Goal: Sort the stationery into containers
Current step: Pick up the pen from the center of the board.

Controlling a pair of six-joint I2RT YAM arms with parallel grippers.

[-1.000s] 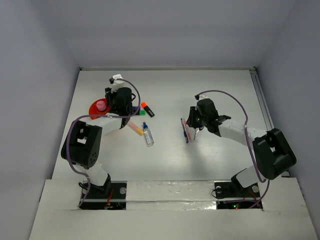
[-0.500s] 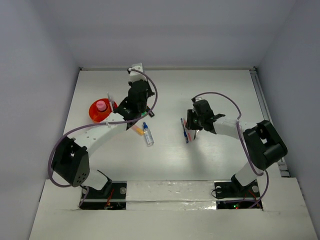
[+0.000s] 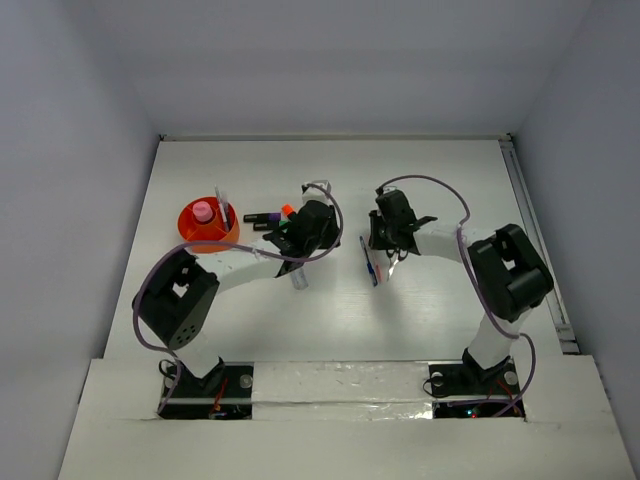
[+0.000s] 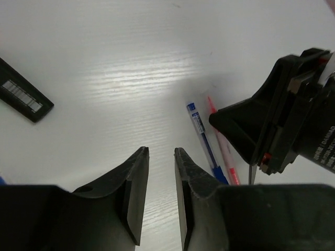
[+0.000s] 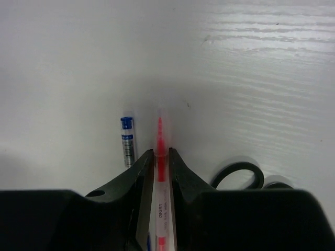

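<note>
The thin blue pen has to go into the orange container [image 3: 190, 228] with its capped end, so my left gripper needs to grab the pen next by its labeled end [image 3: 364, 245] and leave the end with the cap free.
My right gripper [image 5: 161, 151] is shut on a thin red pen [image 5: 160, 130] that lies on the table, just right of a blue pen [image 5: 127, 141]. Black scissors [image 5: 238, 175] lie close on its right. From above, the right gripper [image 3: 380, 248] is over the red pen. My left gripper [image 4: 161, 150] hovers low, slightly open and holding nothing. It points at the blue pen [image 4: 201, 133] and the red pen [image 4: 220, 144]. The orange container [image 3: 190, 228] at the left holds a pink-capped bottle [image 3: 203, 211] and an upright pen [image 3: 222, 204].
Black highlighters [image 3: 264, 217] lie between the container and the left wrist, one with an orange cap [image 3: 287, 210]. One highlighter [image 4: 21, 97] shows in the left wrist view. A clear bottle [image 3: 297, 276] lies partly under the left forearm. The two grippers are close together mid-table.
The left arm swung from the orange container rightward to the middle of the table, towards the pens. The right gripper closed in on the red pen.
</note>
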